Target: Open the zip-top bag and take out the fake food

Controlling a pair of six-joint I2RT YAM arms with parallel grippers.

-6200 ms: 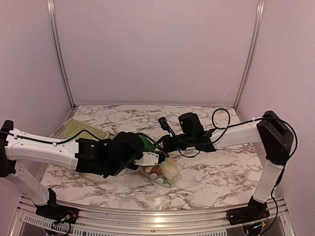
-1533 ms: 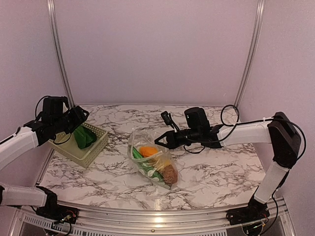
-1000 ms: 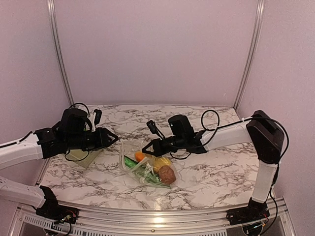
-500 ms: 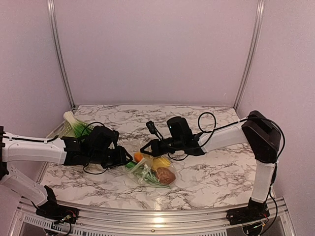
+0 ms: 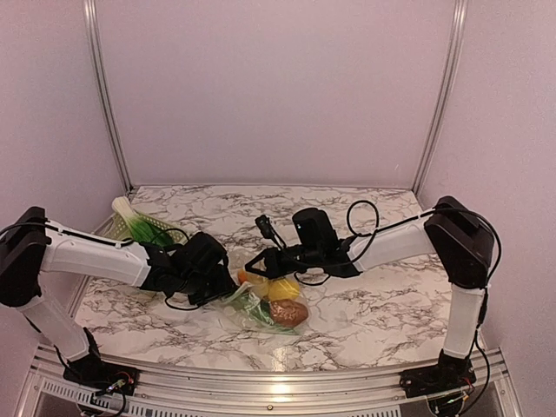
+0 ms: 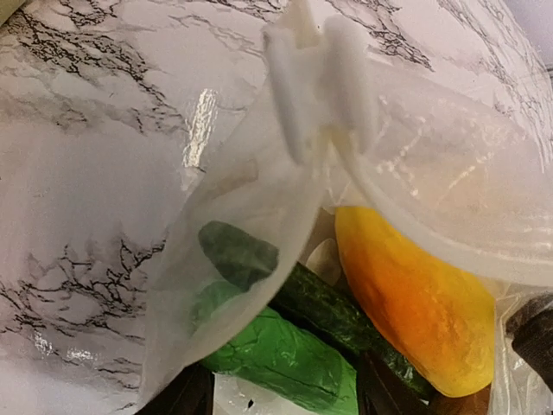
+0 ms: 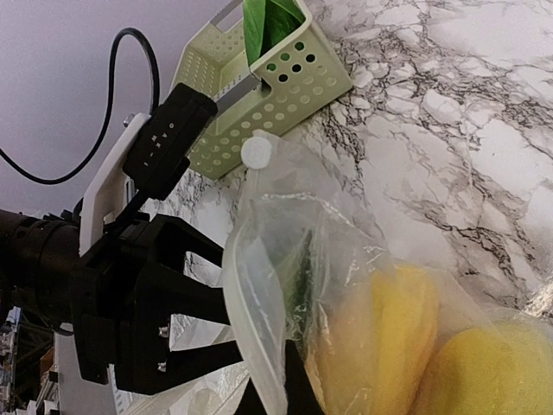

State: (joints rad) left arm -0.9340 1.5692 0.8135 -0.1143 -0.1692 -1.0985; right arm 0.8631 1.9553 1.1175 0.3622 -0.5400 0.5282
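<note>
The light green vegetable needs to come out lengthwise, so my left gripper should next pick it up by its end at the bag's opening [image 5: 247,302] [image 6: 282,364].
The zip-top bag [image 5: 271,304] lies mid-table with its mouth facing left and its white slider [image 6: 315,78] at the rim. My right gripper [image 5: 254,263] is shut on the bag's rim [image 7: 259,346] and holds the mouth up. Inside lies the fake food: an orange mango [image 6: 406,294], a light green vegetable [image 6: 285,354], a dark green one [image 6: 337,303], yellow lemons [image 7: 484,372] and a brown lump [image 5: 291,313]. My left gripper [image 6: 281,391] is open at the bag's mouth. Its dark fingers [image 6: 186,396] stand either side of the light green vegetable.
The pale green basket [image 5: 152,228] sits at the far left of the marble table [image 5: 382,304], with a single green leafy, white-stemmed vegetable [image 5: 129,217] in it. In the right wrist view the black left gripper [image 7: 164,320] is close beside the bag.
My left arm has swung from the basket across to the bag's mouth, and its jaws have spread wider. My right gripper has kept its pinch on the rim.
</note>
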